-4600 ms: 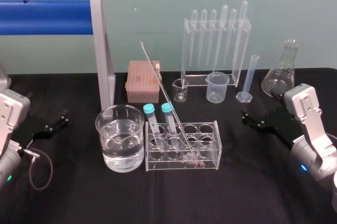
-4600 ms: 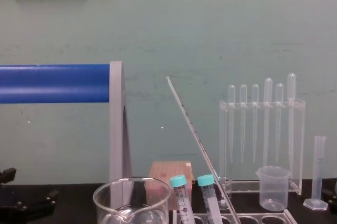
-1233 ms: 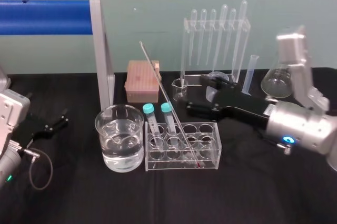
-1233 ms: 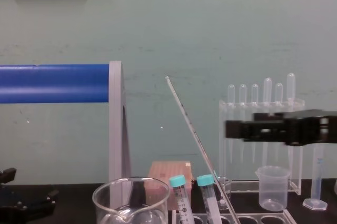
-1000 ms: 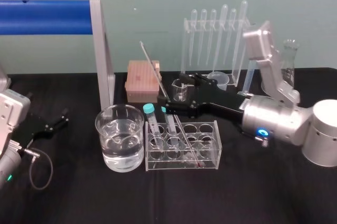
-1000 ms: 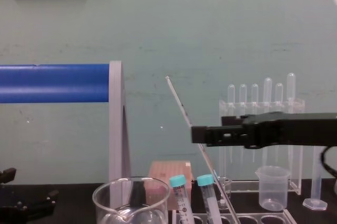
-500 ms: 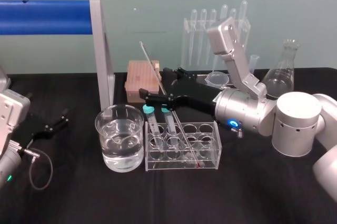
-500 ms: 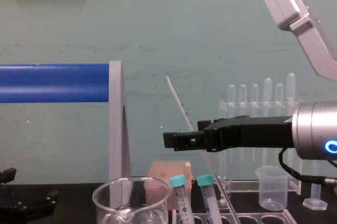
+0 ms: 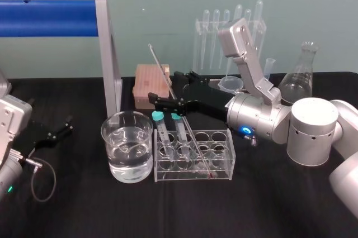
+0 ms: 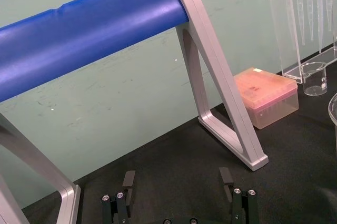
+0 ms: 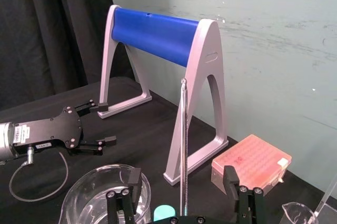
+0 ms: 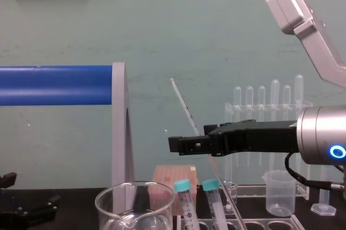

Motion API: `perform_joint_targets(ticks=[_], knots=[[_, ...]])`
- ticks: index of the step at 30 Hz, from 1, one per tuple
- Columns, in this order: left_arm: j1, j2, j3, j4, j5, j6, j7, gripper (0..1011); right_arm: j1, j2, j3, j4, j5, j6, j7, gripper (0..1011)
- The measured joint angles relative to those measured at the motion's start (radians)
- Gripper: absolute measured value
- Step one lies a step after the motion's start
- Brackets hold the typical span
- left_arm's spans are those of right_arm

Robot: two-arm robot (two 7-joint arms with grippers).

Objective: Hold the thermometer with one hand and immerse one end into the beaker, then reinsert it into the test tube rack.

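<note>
The robot's right gripper should next grab the thermometer by its part above the tubes' caps, because teal-capped tubes crowd the thermometer's lower end in the rack (image 9: 222, 158).
The thermometer (image 9: 168, 84), a long thin glass rod, leans up and to the left out of the test tube rack (image 9: 222, 158), its lower end in a front hole. My right gripper (image 9: 168, 88) reaches in from the right at mid-rod height. It is open, one finger on each side of the rod; in the right wrist view the thermometer (image 11: 184, 145) stands midway between the spread fingers (image 11: 230, 174) without touching either. The beaker (image 9: 127, 147), part full of clear liquid, stands just left of the rack. My left gripper (image 9: 53, 132) rests open at the far left of the table.
A blue roller on grey legs (image 9: 109, 53) stands behind the beaker. A pink tip box (image 9: 150, 84), a pipette stand (image 9: 212, 31), a small plastic beaker (image 9: 229, 84) and a conical flask (image 9: 299, 79) line the back. Two teal-capped tubes (image 9: 159, 123) sit in the rack.
My right arm has swung in from the table's right side and brought its open fingers around the thermometer; in the last half second it barely shifted. The left arm has not moved.
</note>
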Motion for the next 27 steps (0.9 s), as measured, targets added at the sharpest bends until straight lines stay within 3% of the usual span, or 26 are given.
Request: perform_joint_targets(ticks=[3, 12, 27], knots=[[0.0, 0.0, 0.0, 0.0, 0.0, 0.0, 0.0, 1008, 0.0, 0.001, 0.0, -0.001, 0.001, 0.0, 0.0, 965], [0.0, 0.0, 0.0, 0.0, 0.0, 0.0, 0.0, 1008, 0.0, 0.001, 0.0, -0.002, 0.002, 0.0, 0.001, 734], [0.0, 0.0, 0.0, 0.0, 0.0, 0.0, 0.0, 1008, 0.0, 0.003, 0.0, -0.003, 0.005, 0.0, 0.001, 248]])
